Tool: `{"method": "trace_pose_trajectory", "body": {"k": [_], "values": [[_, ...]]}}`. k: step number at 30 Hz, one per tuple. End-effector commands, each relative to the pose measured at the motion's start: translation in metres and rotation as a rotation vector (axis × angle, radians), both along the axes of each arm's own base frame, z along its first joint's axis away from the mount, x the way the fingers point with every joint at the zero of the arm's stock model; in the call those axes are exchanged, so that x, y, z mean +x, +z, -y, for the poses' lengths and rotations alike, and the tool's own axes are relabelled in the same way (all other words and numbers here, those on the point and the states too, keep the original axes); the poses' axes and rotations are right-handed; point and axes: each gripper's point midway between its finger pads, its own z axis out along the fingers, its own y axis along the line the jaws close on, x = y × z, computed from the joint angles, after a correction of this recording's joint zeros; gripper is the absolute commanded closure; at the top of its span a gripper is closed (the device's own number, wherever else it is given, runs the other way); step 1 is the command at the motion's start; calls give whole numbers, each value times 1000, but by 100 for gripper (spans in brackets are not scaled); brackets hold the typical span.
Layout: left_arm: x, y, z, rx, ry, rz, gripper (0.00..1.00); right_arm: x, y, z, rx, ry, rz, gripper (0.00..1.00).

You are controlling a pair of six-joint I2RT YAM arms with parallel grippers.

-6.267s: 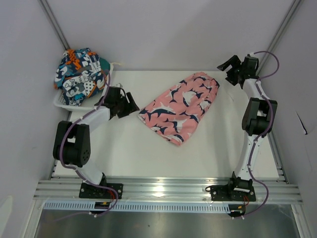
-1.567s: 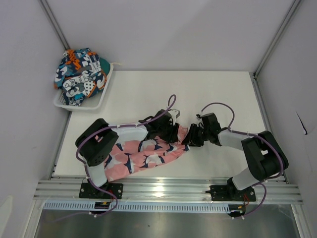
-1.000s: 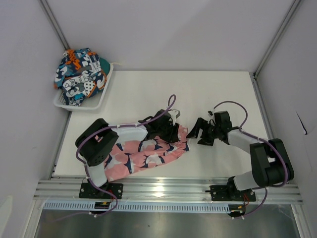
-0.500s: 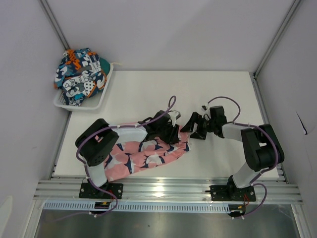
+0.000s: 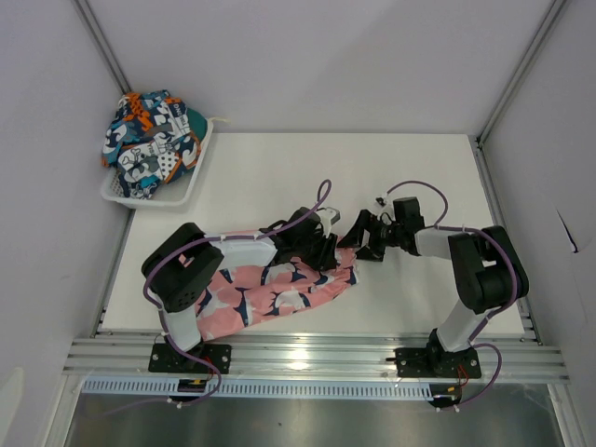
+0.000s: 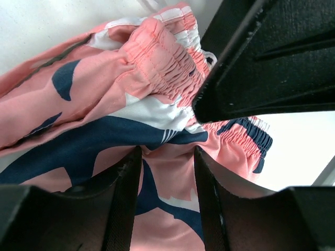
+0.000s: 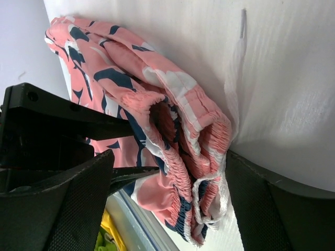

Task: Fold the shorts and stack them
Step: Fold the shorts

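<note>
I will next straighten the pink shark-print shorts [image 5: 270, 289] and fold one end over, so my right gripper will grab them by the gathered waistband end [image 5: 347, 257].
The pink shark-print shorts [image 5: 270, 289] lie spread near the table's front left, their waistband bunched at the right end. My left gripper [image 5: 324, 248] lies low over that end, shut on a fold of pink fabric [image 6: 167, 209] that fills the gap between its fingers [image 6: 123, 198]. My right gripper [image 5: 358, 240] faces it from the right and stands open, with the gathered waistband [image 7: 172, 172] and a white drawstring loop [image 7: 222, 191] between its wide-apart fingers [image 7: 277, 209]. The patchwork shorts [image 5: 149, 140] sit heaped in the basket at the back left.
A white basket [image 5: 191, 182] stands at the table's back left corner. Grey walls close in the sides and back. A metal rail [image 5: 307, 354] with both arm bases runs along the front edge. The right gripper's black finger [image 6: 261, 63] fills the upper right of the left wrist view.
My right gripper has swung back left from beside the shorts and now straddles the waistband end. The left gripper and the shorts have moved towards the front.
</note>
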Motion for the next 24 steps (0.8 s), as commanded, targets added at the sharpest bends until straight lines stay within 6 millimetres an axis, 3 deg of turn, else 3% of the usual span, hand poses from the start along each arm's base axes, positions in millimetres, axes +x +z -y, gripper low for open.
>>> {"method": "trace_pose_trajectory", "body": {"k": [1,11,24], "values": [[5,21,15,-62,-44,64,52,-25,-29,9,-31,2,-105,13],[-4,31,12,-108,-58,98,56,-42,-26,-3,-14,-45,-104,22],[-15,39,13,-162,-95,126,58,-29,-32,-32,-14,-99,-91,41]]}}
